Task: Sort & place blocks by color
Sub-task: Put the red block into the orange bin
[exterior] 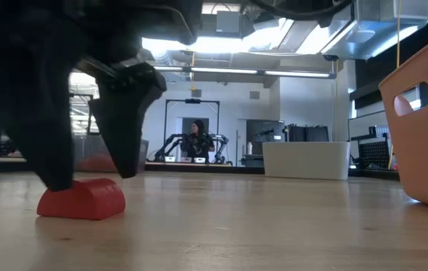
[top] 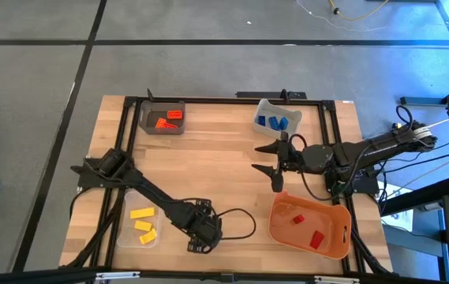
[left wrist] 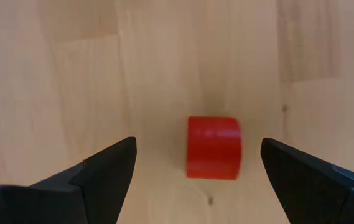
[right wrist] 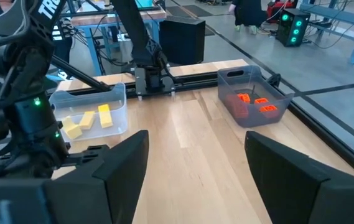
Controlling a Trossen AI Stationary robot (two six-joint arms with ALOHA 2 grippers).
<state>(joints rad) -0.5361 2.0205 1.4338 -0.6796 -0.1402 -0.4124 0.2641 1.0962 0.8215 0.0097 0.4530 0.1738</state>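
The red block should go into the orange tray [top: 311,224] with the red blocks, so my left gripper needs to grab the block's sides next.
A small red block [left wrist: 213,147] with a rounded top lies on the bare wood near the table's front edge; the low view shows it resting flat [exterior: 82,199]. My left gripper [left wrist: 198,144] points steeply down over it, open. One finger stands on either side of the block, and neither touches it. From above, the gripper [top: 202,235] hides the block. My right gripper [top: 270,166] hangs open and empty above the table's middle right, also seen in its own wrist view [right wrist: 195,140].
A grey bin [top: 163,118] with orange and red blocks and a whitish bin [top: 275,118] with blue blocks stand at the far edge. A clear bin [top: 141,225] with yellow blocks sits front left. An orange tray [top: 311,225] with red blocks sits front right. A black cable [top: 244,225] loops beside the left gripper.
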